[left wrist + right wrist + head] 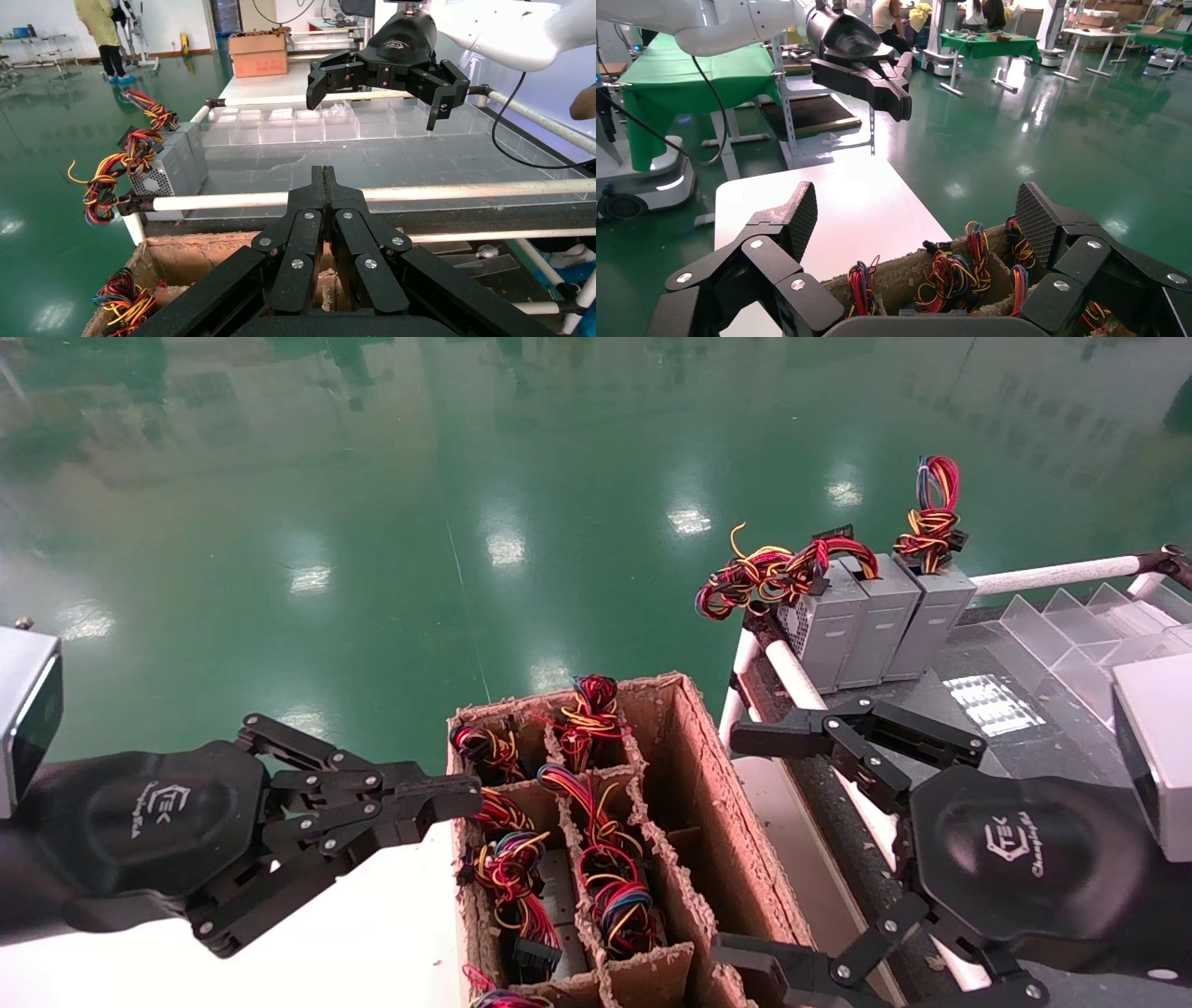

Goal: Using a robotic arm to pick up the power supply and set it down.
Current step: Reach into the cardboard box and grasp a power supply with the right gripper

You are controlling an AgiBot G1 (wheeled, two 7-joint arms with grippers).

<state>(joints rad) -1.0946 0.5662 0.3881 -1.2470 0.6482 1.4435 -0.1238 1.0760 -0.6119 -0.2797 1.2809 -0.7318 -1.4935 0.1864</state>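
My right gripper grabs the power supply by its wire bundle next, to lift it out of the cardboard divider box (722, 840).
Three grey power supply boxes (871, 617) stand side by side on the rack's far corner, with tied red, yellow and black wires on top; they also show as power supply boxes (172, 165) in the left wrist view. More wire bundles (605, 887) poke out of the cardboard divider box (722, 840). My right gripper (742, 845) hangs open and empty beside the box's right wall, its pads (801, 216) spread wide over the bundles (951, 270). At the box's left wall my left gripper (466, 798) is shut on nothing, its fingertips (323, 179) pressed together.
A white tube rail (1052, 575) edges the dark rack top (1024, 738). Clear plastic dividers (1071, 626) sit at the rack's far right. A white table (372, 933) lies under the left arm. Green floor (559, 477) stretches beyond.
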